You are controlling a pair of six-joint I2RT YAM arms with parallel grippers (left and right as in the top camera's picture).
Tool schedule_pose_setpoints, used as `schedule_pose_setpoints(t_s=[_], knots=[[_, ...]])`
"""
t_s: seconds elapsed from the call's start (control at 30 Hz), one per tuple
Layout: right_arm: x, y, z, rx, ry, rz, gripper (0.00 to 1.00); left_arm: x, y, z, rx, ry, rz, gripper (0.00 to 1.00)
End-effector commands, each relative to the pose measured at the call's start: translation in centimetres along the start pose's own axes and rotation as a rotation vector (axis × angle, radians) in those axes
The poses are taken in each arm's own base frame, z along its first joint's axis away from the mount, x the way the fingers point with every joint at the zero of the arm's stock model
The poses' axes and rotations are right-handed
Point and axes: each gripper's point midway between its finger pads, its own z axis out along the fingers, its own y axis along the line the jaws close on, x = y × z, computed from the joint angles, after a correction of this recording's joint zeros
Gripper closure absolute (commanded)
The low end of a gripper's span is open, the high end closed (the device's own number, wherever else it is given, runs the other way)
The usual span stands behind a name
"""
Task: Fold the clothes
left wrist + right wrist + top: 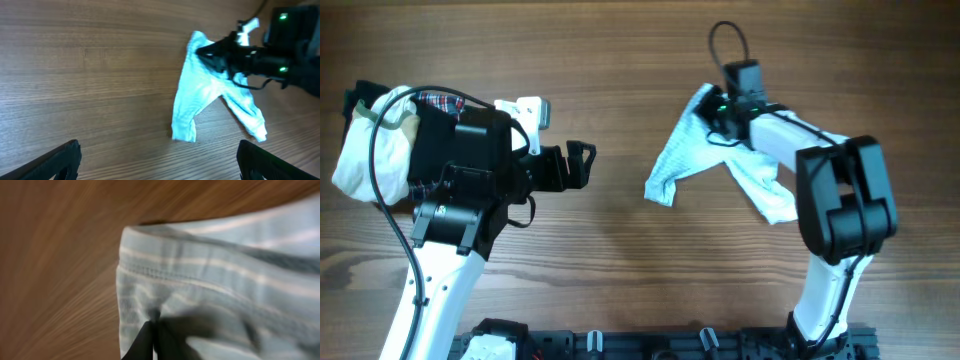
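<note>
I should grab the light blue striped garment with my left gripper by its top edge near the hem. The rest should stay free to spread for folding.
A light blue striped garment lies crumpled on the wooden table at center right; it also shows in the left wrist view and fills the right wrist view. My right gripper is shut on the garment's top edge, its fingertips pinching the fabric near the hem. In the left wrist view the right gripper sits at the cloth's upper part. My left gripper is open and empty, left of the garment, its fingers wide apart above bare table.
A pile of clothes, white cloth with a plaid piece, sits at the far left beside the left arm. The wooden table surrounds both arms. The rack edge runs along the front.
</note>
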Motion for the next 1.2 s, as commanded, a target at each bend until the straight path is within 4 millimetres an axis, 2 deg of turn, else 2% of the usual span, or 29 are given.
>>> schedule_pose_setpoints(t_s=[0.0, 0.13, 0.23, 0.27, 0.3, 0.33, 0.37, 0.43, 0.47, 0.53, 0.6, 0.67, 0.7, 0.73, 0.8, 0.87, 0.9, 1.03, 1.17], knots=[[7.9, 2.2, 2.7, -0.051, 0.149, -0.141, 0.96, -0.9, -0.8, -0.5, 0.025, -0.031, 0.006, 0.00], [13.6, 7.0, 2.6, -0.177, 0.212, -0.316, 0.96, -0.9, -0.8, -0.5, 0.025, -0.031, 0.006, 0.00], [18.8, 10.2, 1.5, -0.327, 0.320, -0.484, 0.96, -0.9, -0.8, -0.5, 0.025, -0.032, 0.007, 0.00], [19.7, 10.8, 1.1, -0.361, 0.343, -0.525, 0.96, -0.9, -0.8, -0.5, 0.025, -0.032, 0.007, 0.00], [20.3, 11.5, 0.5, -0.396, 0.361, -0.559, 0.96, -0.9, -0.8, -0.5, 0.024, -0.032, 0.007, 0.00], [19.9, 11.9, -0.1, -0.410, 0.362, -0.558, 0.89, -0.9, -0.8, -0.5, 0.024, -0.032, 0.007, 0.00], [18.6, 12.1, -1.0, -0.407, 0.346, -0.545, 0.68, -0.9, -0.6, -0.5, 0.014, -0.035, 0.007, 0.00], [16.1, 11.9, -2.6, -0.383, 0.319, -0.523, 0.55, -1.1, 0.1, -0.5, -0.025, -0.046, 0.006, 0.00], [13.7, 11.4, -4.0, -0.360, 0.287, -0.522, 0.50, -1.2, 0.3, -0.4, -0.039, -0.048, 0.006, 0.00], [9.2, 9.7, -6.4, -0.273, 0.214, -0.463, 0.45, -1.2, 0.5, 0.1, -0.041, -0.037, 0.003, 0.00], [4.9, 7.3, -9.1, -0.177, 0.141, -0.393, 0.46, -1.1, 1.1, 1.7, -0.053, -0.008, -0.004, 0.04], [3.2, 5.7, -10.7, -0.143, 0.129, -0.387, 0.50, -1.1, 1.8, 3.9, -0.060, 0.019, -0.013, 0.15], [2.9, 4.5, -11.1, -0.107, 0.140, -0.375, 0.60, -1.1, 2.3, 5.4, -0.064, 0.034, -0.017, 0.23], [3.0, 2.5, -11.2, -0.032, 0.160, -0.361, 0.71, -1.1, 3.0, 7.3, -0.069, 0.050, -0.022, 0.36], [3.1, -1.9, -11.2, 0.156, 0.171, -0.332, 0.78, -0.4, 4.1, 10.5, -0.079, 0.091, -0.033, 0.56], [3.7, -4.5, -10.9, 0.250, 0.184, -0.328, 0.84, 1.1, 5.4, 14.3, -0.074, 0.150, -0.051, 0.74], [3.8, -5.0, -10.9, 0.264, 0.185, -0.327, 0.87, 1.8, 5.7, 15.6, -0.059, 0.173, -0.058, 0.80], [5.1, -7.4, -10.7, 0.327, 0.207, -0.295, 0.96, 3.3, 6.5, 20.6, -0.016, 0.188, -0.051, 0.85], [6.3, -8.9, -10.4, 0.348, 0.232, -0.290, 0.96, 4.8, 5.8, 22.6, -0.010, 0.210, -0.019, 0.87]])
